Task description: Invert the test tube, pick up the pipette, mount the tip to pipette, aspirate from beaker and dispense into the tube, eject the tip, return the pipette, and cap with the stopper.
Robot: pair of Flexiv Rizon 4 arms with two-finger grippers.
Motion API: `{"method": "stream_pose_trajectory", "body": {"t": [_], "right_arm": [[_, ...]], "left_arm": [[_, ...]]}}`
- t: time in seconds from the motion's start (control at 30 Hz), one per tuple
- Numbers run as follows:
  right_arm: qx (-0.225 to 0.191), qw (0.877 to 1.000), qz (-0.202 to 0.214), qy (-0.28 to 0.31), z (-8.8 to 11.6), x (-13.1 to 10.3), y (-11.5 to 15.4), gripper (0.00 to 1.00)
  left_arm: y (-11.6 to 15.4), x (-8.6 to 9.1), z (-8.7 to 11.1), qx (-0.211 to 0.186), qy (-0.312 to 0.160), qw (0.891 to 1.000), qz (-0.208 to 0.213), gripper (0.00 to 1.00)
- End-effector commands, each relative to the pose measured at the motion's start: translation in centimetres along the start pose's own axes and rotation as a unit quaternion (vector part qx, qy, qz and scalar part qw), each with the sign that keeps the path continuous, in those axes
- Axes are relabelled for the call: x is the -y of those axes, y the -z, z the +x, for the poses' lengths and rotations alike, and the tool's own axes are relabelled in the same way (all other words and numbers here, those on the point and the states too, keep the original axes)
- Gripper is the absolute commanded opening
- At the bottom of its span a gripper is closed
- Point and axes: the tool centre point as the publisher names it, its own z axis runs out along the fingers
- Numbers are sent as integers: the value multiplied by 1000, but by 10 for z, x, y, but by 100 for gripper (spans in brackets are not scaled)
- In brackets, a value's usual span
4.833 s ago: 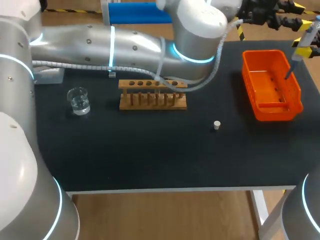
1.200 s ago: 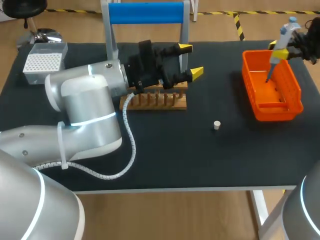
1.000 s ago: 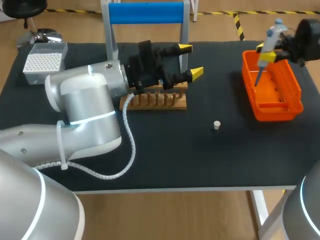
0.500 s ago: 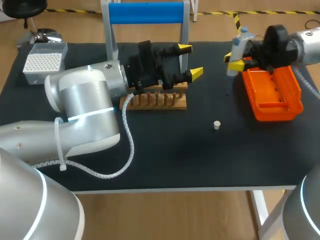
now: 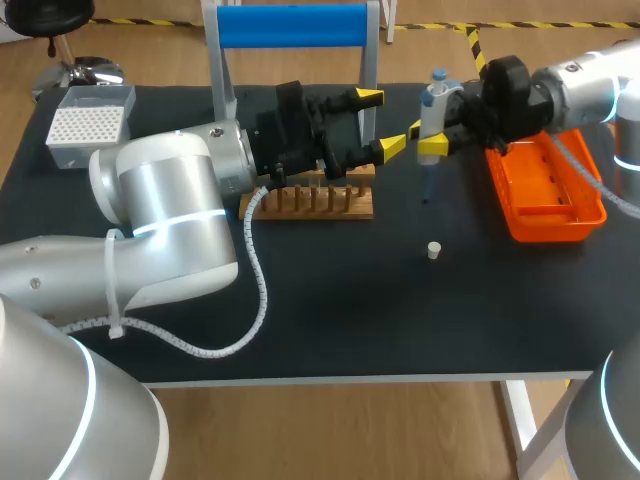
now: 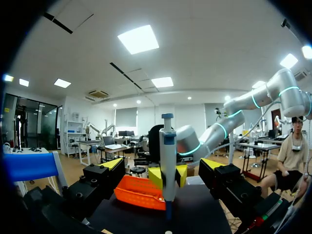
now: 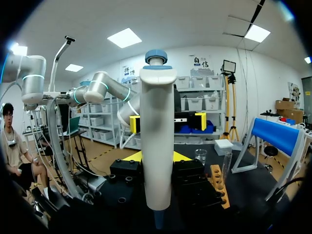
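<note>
My left gripper is to grab the pipette next by its white body (image 5: 434, 112), so the pipette's thin lower end stays free to take a tip.
My right gripper (image 5: 428, 138) is shut on a white pipette (image 5: 433, 105) with a blue top, holding it upright above the table between the wooden rack (image 5: 305, 200) and the orange bin (image 5: 545, 190). Its thin lower end (image 5: 425, 190) points down. My left gripper (image 5: 381, 122) hangs open over the rack's right end, facing the pipette. From the left wrist the pipette (image 6: 167, 165) stands just ahead of the spread fingers, touching neither. A small white stopper (image 5: 433, 250) lies on the mat. The right wrist view shows a test tube (image 7: 226, 168) in the rack and the beaker (image 7: 200, 156) behind.
A white tip box (image 5: 85, 125) sits at the back left. A blue-topped stand (image 5: 290, 25) rises behind the rack. My left arm's big links cover the table's left half and hide the beaker in the head view.
My right arm has carried the pipette leftward, from over the orange bin to in front of the left gripper. The left arm has moved too, coming lower, and its gripper has stayed open.
</note>
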Motion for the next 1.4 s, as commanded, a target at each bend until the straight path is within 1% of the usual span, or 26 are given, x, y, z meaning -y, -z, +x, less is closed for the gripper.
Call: {"method": "stream_pose_trajectory", "body": {"t": [0.03, 0.1, 0.33, 0.47, 0.6, 1.03, 1.4], "right_arm": [[-6, 1000, 0, 2, -6, 2, -10, 0], [-8, 1000, 6, 6, -6, 4, -15, 0], [-4, 1000, 6, 17, -9, 4, -24, 0], [-1, 1000, 2, 24, -10, 3, -27, 0], [5, 1000, -3, 30, -10, 3, -29, 0], [31, 997, -20, 64, -13, 4, -37, 0], [41, 996, -35, 64, -19, 2, -44, 0]], "left_arm": [[-2, 0, 1, 3, 0, 1000, 0, 100], [-2, 0, 1, 3, 0, 1000, 0, 100], [-2, 0, 1, 2, 0, 1000, -3, 100], [-1, 0, 1, -3, -4, 1000, -24, 100], [-1, 0, 2, -5, -3, 999, -32, 100], [-1, -1, 2, -10, 0, 999, -40, 100], [-1, -1, 2, -10, 0, 999, -40, 100]]}}
